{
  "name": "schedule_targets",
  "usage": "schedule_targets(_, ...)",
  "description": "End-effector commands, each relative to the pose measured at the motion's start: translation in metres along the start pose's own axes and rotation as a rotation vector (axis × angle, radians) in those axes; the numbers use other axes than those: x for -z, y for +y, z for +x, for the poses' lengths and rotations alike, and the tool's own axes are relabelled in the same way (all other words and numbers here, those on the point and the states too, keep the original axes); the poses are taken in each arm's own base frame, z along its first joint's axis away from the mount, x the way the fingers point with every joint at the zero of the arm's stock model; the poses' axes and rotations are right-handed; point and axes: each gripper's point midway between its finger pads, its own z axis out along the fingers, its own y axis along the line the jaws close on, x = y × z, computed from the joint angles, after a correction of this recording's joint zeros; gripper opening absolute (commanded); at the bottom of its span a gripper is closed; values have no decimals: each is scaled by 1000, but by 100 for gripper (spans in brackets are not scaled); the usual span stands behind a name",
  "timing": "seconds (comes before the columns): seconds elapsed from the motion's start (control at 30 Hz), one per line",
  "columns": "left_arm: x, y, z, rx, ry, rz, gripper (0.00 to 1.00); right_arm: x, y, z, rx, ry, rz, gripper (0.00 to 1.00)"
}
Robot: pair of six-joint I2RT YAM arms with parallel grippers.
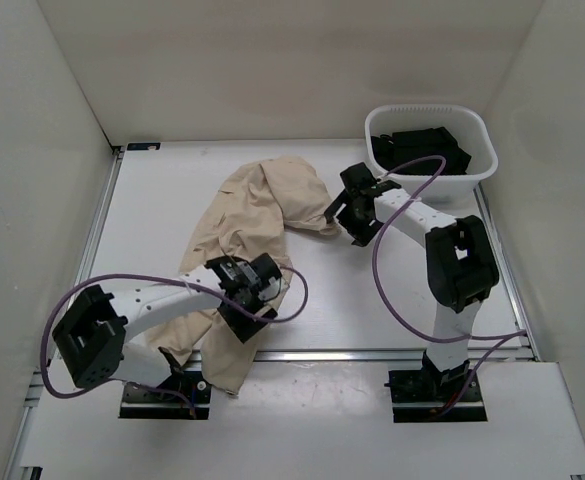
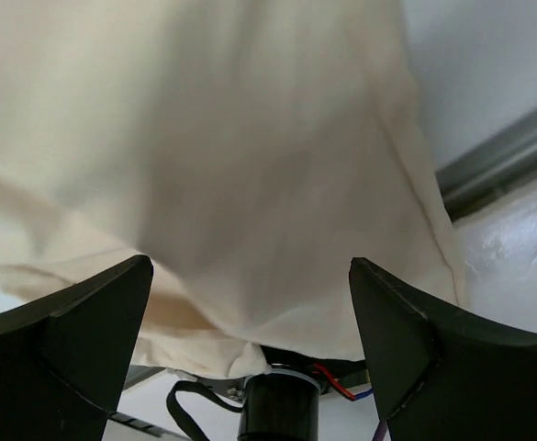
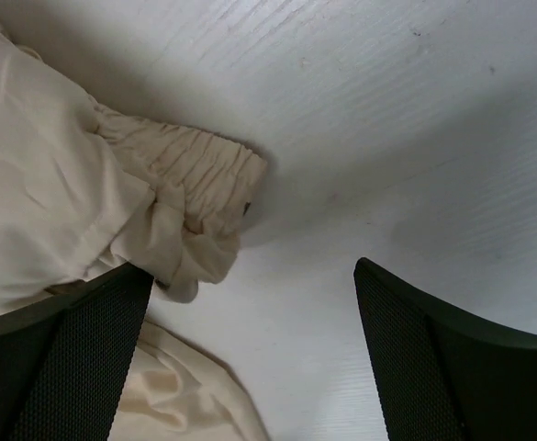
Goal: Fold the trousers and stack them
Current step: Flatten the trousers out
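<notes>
My left gripper needs to take hold of the trousers' near leg by its trailing end (image 1: 226, 376) (image 2: 338, 323) next, opposite the gathered elastic waistband, to spread the trousers lengthwise for folding.
The beige trousers (image 1: 257, 215) lie crumpled across the left half of the white table, one leg trailing toward the near edge under my left arm. My left gripper (image 1: 240, 312) is open just above that near leg; the left wrist view is filled with the cloth (image 2: 213, 165) close between the jaws. My right gripper (image 1: 344, 222) is open beside the trousers' right end. In the right wrist view the gathered elastic waistband (image 3: 190, 170) lies just ahead of the left finger (image 3: 57, 367), with bare table between the jaws.
A white basket (image 1: 477, 170) holding black folded garments (image 1: 422, 148) stands at the back right. White walls enclose the table on three sides. A metal rail (image 1: 372, 352) runs along the near edge. Purple cables loop off both arms.
</notes>
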Motion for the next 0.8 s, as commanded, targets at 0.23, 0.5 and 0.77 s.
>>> schedule_targets(0.23, -63, -45, 36, -219, 40, 7, 100, -38, 50, -15, -383, 15, -101, 96)
schedule_targets(0.5, -81, -41, 48, -222, 79, -21, 14, -60, 50, -17, -407, 8, -47, 0)
schedule_targets(0.77, -18, 111, 42, 433, -155, -335, 14, 56, -15, -71, -128, -337, 65, 0)
